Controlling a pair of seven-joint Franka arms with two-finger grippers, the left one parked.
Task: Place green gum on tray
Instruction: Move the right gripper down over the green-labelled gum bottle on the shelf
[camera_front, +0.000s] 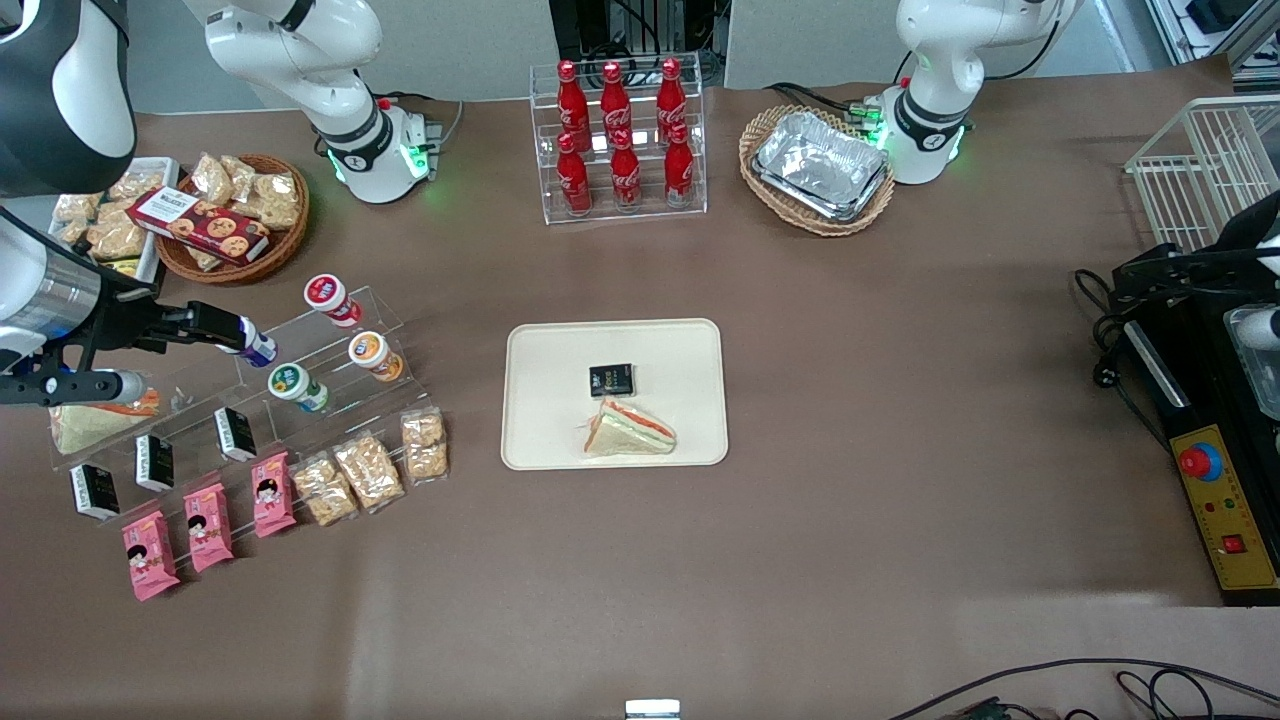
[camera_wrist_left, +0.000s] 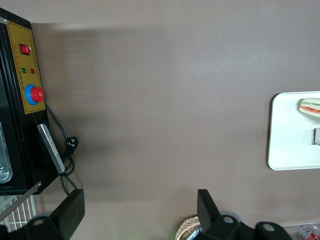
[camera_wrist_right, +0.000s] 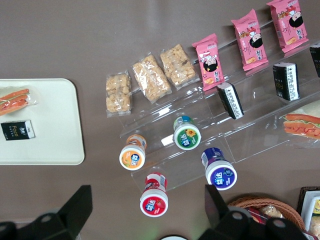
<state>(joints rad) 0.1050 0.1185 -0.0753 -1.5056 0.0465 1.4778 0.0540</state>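
My right gripper picks up the green gum by its white-lidded end next, to place the green gum on the cream tray.
The green gum is a white bottle with a green-rimmed lid, lying on a step of the clear acrylic stand; it also shows in the right wrist view. The cream tray lies at the table's middle and holds a wrapped sandwich and a small black packet; the right wrist view shows the tray's end. My right gripper hangs high over the stand, open and empty, apart from the green gum.
On the stand beside the green gum lie orange-lidded, red-lidded and blue-lidded bottles. Black packets, pink packets and snack bags lie nearer the camera. A snack basket, cola rack and foil trays stand farther off.
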